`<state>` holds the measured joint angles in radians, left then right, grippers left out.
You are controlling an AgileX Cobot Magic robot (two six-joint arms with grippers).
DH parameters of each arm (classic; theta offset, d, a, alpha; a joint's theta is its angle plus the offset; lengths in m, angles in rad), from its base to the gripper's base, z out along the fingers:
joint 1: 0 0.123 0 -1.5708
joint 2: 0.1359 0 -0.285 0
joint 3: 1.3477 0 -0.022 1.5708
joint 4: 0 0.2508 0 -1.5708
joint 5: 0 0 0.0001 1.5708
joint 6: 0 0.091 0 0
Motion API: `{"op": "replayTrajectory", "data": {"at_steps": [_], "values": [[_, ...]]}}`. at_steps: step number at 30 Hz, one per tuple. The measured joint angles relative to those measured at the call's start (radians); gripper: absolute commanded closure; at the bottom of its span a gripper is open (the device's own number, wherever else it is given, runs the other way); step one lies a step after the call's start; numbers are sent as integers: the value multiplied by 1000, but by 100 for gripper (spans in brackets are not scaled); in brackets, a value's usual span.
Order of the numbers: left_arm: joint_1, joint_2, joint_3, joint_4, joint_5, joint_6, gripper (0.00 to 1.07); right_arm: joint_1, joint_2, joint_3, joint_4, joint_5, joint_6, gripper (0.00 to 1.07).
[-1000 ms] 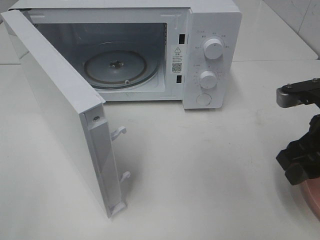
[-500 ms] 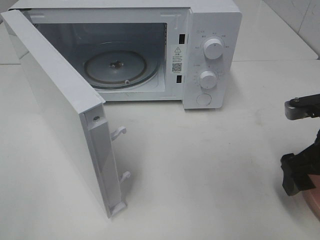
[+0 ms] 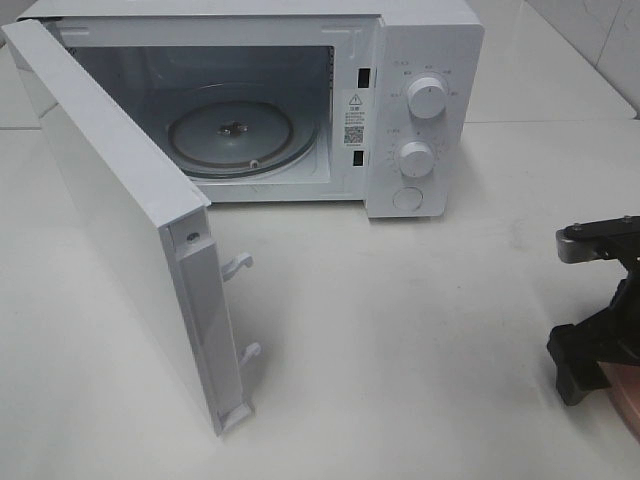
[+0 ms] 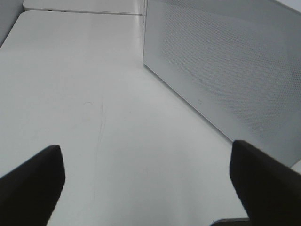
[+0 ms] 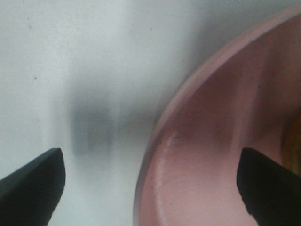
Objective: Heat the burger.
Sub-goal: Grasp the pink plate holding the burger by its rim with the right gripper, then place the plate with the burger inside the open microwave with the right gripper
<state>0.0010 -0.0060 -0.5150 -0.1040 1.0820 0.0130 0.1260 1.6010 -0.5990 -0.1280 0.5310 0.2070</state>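
Note:
My right gripper takes hold of the pink plate by its raised rim (image 5: 151, 147) next, to heat the burger (image 5: 292, 145). The burger sits loose and would slide off if the plate tipped.
The white microwave (image 3: 420, 110) stands at the back with its door (image 3: 120, 230) swung wide open and its glass turntable (image 3: 240, 135) bare. At the right edge of the exterior view my right gripper (image 3: 598, 345) hangs low over the rim of a pink plate (image 3: 627, 398). In the right wrist view its jaws stand open astride the plate's rim (image 5: 155, 155), not yet gripping it. Of the burger only a golden-brown sliver (image 5: 296, 141) shows on the plate at the frame edge. My left gripper (image 4: 146, 188) is open above bare table beside the door's perforated outer face (image 4: 225, 70).
The open door juts forward across the left half of the white table (image 3: 400, 330), its latch hooks (image 3: 238, 265) pointing right. Two knobs (image 3: 428, 98) and a button sit on the microwave's control panel. A tiled wall rises at the far right.
The right arm drifted right and down, then came back slightly left; it now sits lower over the plate than a second ago. Microwave and left arm are unchanged.

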Motion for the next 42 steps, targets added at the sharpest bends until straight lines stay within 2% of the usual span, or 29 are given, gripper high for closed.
{"op": "replayTrajectory", "data": {"at_steps": [11,16,18,21,23,24,25,26,28,31,32,42], "values": [[0,0,0,0,0,0,20,0,76,-1,-8,-67,34,19],[0,0,0,0,0,0,20,0,83,-3,-23,-65,38,26],[0,0,0,0,0,0,20,-1,84,-4,-33,-60,39,41],[0,0,0,0,0,0,20,-1,85,-4,-39,-59,39,45],[0,0,0,0,0,0,20,-1,85,-4,-53,-48,40,61],[0,0,0,0,0,0,20,-1,85,-4,-53,-48,40,61],[0,0,0,0,0,0,20,-1,85,-4,-55,-45,40,73],[0,0,0,0,0,0,20,-1,85,-4,-55,-45,40,73],[0,0,0,0,0,0,20,-1,84,-5,-47,-40,44,98],[0,0,0,0,0,0,20,-1,83,-5,-40,-40,48,102],[0,0,0,0,0,0,20,-1,82,-5,-34,-28,62,107],[0,0,0,0,0,0,20,28,71,-11,-61,-8,100,107]]}}
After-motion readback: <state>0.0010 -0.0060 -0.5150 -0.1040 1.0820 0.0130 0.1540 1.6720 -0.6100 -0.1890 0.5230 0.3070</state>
